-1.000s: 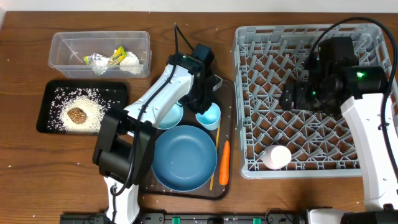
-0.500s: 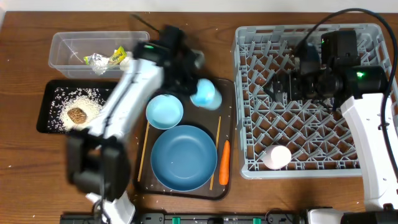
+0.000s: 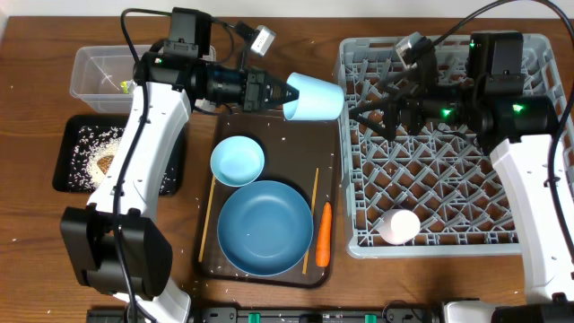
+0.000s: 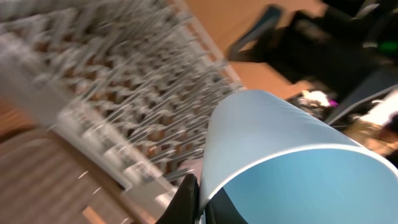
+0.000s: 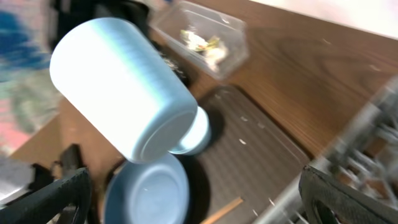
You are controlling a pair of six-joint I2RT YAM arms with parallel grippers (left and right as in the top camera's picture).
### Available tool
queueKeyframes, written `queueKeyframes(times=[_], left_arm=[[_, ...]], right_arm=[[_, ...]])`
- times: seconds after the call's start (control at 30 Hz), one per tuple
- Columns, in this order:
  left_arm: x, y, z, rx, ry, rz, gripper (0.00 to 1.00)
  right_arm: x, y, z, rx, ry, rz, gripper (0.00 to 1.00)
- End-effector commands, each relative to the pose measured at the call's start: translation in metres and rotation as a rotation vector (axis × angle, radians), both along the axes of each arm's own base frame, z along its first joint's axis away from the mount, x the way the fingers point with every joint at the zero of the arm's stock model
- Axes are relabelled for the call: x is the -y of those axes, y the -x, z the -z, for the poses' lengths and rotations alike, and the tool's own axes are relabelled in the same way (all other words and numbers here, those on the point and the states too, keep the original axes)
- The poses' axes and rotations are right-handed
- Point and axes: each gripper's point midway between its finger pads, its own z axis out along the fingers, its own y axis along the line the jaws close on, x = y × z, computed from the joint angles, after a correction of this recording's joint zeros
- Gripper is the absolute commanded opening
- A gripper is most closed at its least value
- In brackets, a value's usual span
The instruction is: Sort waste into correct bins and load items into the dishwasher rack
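Observation:
The right gripper grabs the light-blue cup (image 3: 316, 97) across its outside near the cup's base next. The cup's rim stays free for loading into the dishwasher rack.
My left gripper (image 3: 287, 94) is shut on the rim of the light-blue cup (image 3: 316, 97) and holds it on its side in the air, just left of the grey dishwasher rack (image 3: 448, 170). In the left wrist view two fingers pinch the cup wall (image 4: 292, 155). My right gripper (image 3: 369, 106) is open and empty over the rack's left edge, facing the cup (image 5: 124, 93). The pale pink cup (image 3: 399, 226) lies in the rack. The blue plate (image 3: 265, 227), small bowl (image 3: 238, 161), carrot (image 3: 324, 233) and chopsticks (image 3: 310, 220) lie on the brown serving tray.
The clear tub (image 3: 94, 72) with tissue and a wrapper stands at the back left. The black tray (image 3: 76, 157) below it holds rice and a brown lump (image 3: 108, 164). The brown serving tray (image 3: 327, 135) lies between the bins and the rack.
My left gripper has lifted the light-blue cup off the serving tray and swung it up and right toward the rack. My right gripper has moved left toward it.

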Motion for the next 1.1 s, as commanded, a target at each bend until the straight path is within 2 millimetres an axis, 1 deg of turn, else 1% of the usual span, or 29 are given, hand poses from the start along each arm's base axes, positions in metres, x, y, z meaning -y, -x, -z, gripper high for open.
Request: queueKeyframes(times=[0.0,0.17,0.33,0.43,0.53,0.7,0.83,0.9,1.0,1.07], left_arm=[[0.006,0.014,-0.027,0.022,0.164,0.105,0.06],[0.007,0.016,-0.030,0.031,0.180,0.119,0.06],[0.015,0.021,-0.030,0.029,0.180,0.142,0.06],[0.022,0.025,-0.030,0.036,0.180,0.162,0.07],[0.025,0.027,-0.030,0.042,0.181,0.172,0.06],[0.025,0.026,-0.030,0.046,0.176,0.169,0.06],[0.025,0.024,-0.026,0.050,0.155,0.156,0.06],[0.025,0.023,-0.025,0.050,0.151,0.153,0.06],[0.025,0.023,-0.025,0.050,0.150,0.153,0.06],[0.025,0.022,-0.024,0.051,0.142,0.148,0.06]], right_arm=[[-0.021,0.014,-0.001,-0.009,-0.104,-0.140,0.99],[-0.036,0.021,-0.006,0.029,-0.170,-0.223,0.99],[-0.051,0.026,-0.011,0.069,-0.175,-0.273,0.99],[-0.061,0.030,-0.013,0.094,-0.177,-0.302,0.94],[-0.067,0.032,-0.016,0.107,-0.182,-0.320,0.89],[-0.068,0.033,-0.016,0.105,-0.183,-0.322,0.76],[-0.067,0.033,-0.016,0.105,-0.182,-0.320,0.59],[-0.067,0.032,-0.016,0.105,-0.182,-0.320,0.53],[-0.065,0.031,-0.016,0.104,-0.182,-0.312,0.46],[-0.062,0.029,-0.015,0.102,-0.181,-0.302,0.44]])
